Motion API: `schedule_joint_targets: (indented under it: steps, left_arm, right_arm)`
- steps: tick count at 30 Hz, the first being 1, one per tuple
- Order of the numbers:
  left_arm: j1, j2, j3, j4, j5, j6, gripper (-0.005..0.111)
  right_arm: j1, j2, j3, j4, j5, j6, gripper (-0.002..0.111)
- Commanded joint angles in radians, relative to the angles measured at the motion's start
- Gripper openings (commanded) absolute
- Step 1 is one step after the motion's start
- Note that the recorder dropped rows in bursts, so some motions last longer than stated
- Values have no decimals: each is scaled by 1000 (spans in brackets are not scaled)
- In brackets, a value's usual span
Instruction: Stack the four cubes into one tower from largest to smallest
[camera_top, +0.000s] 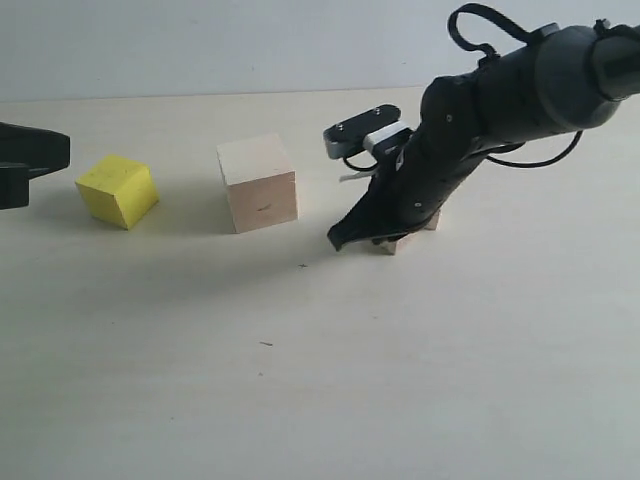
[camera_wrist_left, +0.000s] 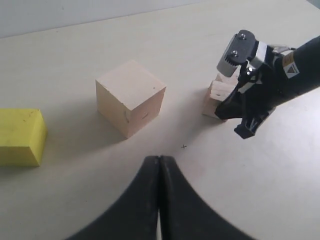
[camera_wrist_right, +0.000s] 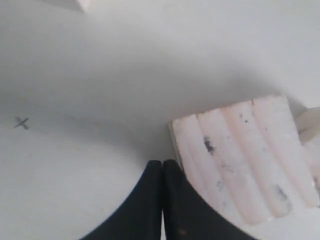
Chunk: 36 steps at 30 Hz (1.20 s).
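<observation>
The large pale wooden cube (camera_top: 258, 184) (camera_wrist_left: 131, 97) should be the base of the tower. My left gripper needs to push that cube across the table with closed fingers next.
The large pale wooden cube (camera_top: 258, 184) stands mid-table, with the bright yellow cube (camera_top: 118, 190) to its left. My right gripper (camera_top: 342, 238) is shut and low on the table, its tips right beside the grain-lined wooden cube (camera_wrist_right: 245, 155) with nothing between them. In the exterior view the arm hides most of that cube (camera_top: 392, 246). A pale edge (camera_wrist_right: 311, 125) behind it may be the small cube; I cannot tell. My left gripper (camera_wrist_left: 159, 159) is shut and empty, hovering on the near side of the large cube (camera_wrist_left: 131, 97) and well apart from it.
The table (camera_top: 300, 380) is a plain pale surface with a small x mark (camera_wrist_left: 184, 146) between the large cube and the grain-lined cube. The left arm's dark end (camera_top: 30, 160) shows at the left edge, close to the yellow cube.
</observation>
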Motion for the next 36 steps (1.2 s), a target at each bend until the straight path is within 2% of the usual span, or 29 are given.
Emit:
schedule_joint_targets:
  steps: [1,6,10,15,19,24,29,31,33,36]
  left_arm:
    - [-6,5,-8,-10,-4,-3,0]
    - [-6,5,-8,-10,-4,-3,0]
    - [-6,7,-8,-10,-5,-3,0]
    - [-6,7,-8,-34,-3,-10,0]
    - [-6,27,-8,-32,-87,22,0]
    - [-6,129,-24,-33,-228,90,13]
    - [-4,327,-120,-41,-221,70,39]
    - [-4,414,-183,-50,-211,70,43]
    - [-4,534,-287,-52,-203,70,41]
    - [-4,651,-404,-52,-196,82,27]
  right_arm:
    - [-75,-1,-8,-12,-32,10,0]
    - [-139,-1,-8,-10,-24,10,0]
    - [-136,-6,-8,-1,-38,-1,0]
    - [-131,-29,-9,100,-36,-54,0]
    - [-131,-67,-9,209,15,-129,0]
    - [-131,-124,-9,358,82,-242,0]
    - [-131,-174,-9,384,128,-247,0]
    - [-131,-196,-9,384,145,-247,0]
    - [-131,-226,-9,386,160,-247,0]
    - [-131,-246,-9,404,203,-247,0]
